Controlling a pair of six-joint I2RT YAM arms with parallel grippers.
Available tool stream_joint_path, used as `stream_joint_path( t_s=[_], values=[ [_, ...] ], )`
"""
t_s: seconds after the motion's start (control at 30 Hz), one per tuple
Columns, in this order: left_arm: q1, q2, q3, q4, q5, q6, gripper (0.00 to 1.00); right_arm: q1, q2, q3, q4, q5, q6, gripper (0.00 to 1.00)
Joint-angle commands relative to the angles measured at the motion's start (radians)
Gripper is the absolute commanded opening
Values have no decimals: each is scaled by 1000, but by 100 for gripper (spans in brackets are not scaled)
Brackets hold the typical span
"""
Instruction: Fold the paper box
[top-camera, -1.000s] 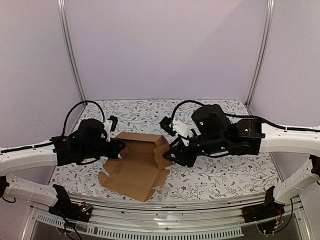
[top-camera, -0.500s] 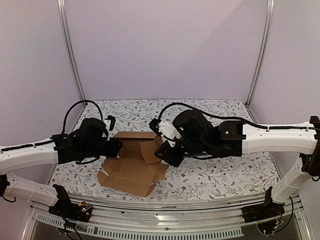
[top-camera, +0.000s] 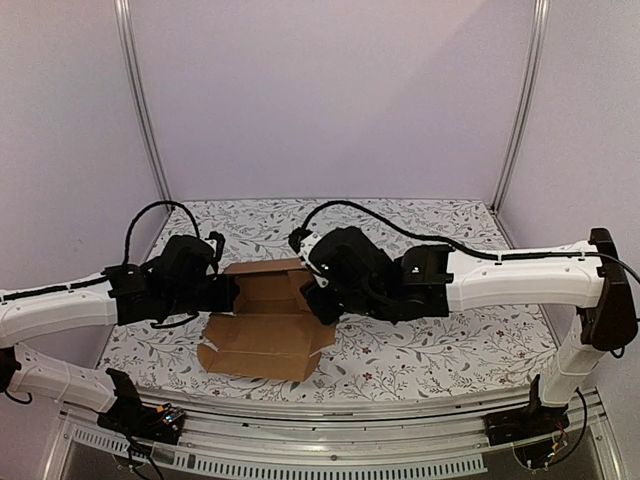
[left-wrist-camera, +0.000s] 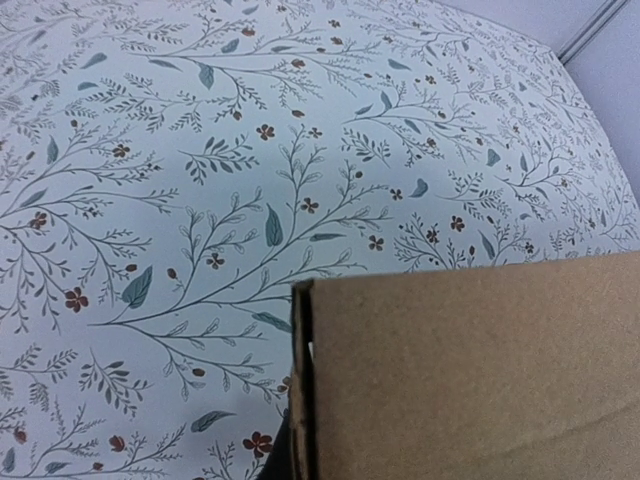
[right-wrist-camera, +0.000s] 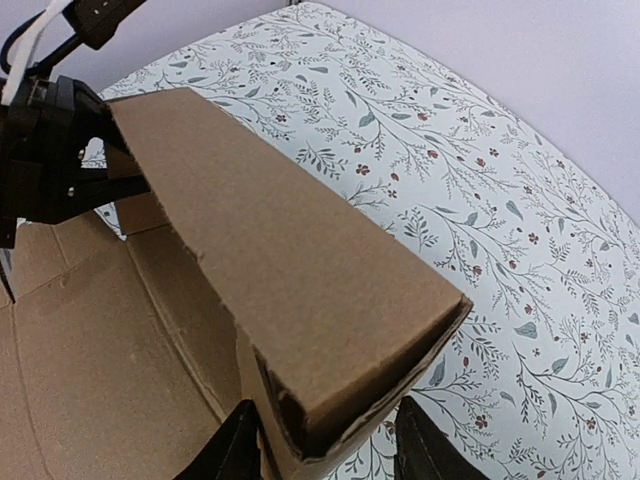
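Note:
The robot's right gripper will next pinch the box ridge's near end (top-camera: 304, 286) (right-wrist-camera: 314, 452), which leaves its top for the left gripper to fold.
The paper box (top-camera: 262, 332) is brown cardboard, lying part-folded on the flowered table with its front flap flat. My left gripper (top-camera: 230, 293) is shut on the box's left wall. In the left wrist view that wall (left-wrist-camera: 470, 370) hides the jaws, and only a dark finger (left-wrist-camera: 272, 462) shows. In the right wrist view the back wall (right-wrist-camera: 290, 270) is folded over into a hollow ridge. My right gripper (right-wrist-camera: 328, 432) stands open astride its near end, one finger (right-wrist-camera: 238, 445) against the cardboard, the other close beside it. The left gripper (right-wrist-camera: 65, 160) clamps the ridge's far end.
The flowered table (top-camera: 430, 345) has pale walls behind and at both sides, with metal posts (top-camera: 140, 100) at the back corners. Black cables (top-camera: 150, 215) loop above both wrists. A metal rail (top-camera: 330, 420) runs along the table's near edge.
My right arm has swung left over the box and pushed its right side wall inward. The box has slid slightly left. The left gripper keeps its hold.

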Motion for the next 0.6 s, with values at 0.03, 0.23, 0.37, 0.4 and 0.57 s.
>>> stream_joint_path(
  t_s=[0.03, 0.23, 0.37, 0.4, 0.57],
  values=[
    [5, 1, 20, -31, -14, -50, 0, 12, 51, 44, 21, 144, 41, 45],
    [5, 5, 19, -40, -26, -95, 0, 17, 102, 72, 21, 222, 49, 42],
    [4, 11, 20, -46, -37, -129, 0, 23, 135, 96, 22, 268, 46, 38],
    [4, 16, 21, -45, -37, -137, 0, 24, 147, 101, 22, 280, 46, 36],
    [4, 38, 23, -46, -36, -177, 0, 27, 176, 115, 27, 335, 48, 26]
  ],
)
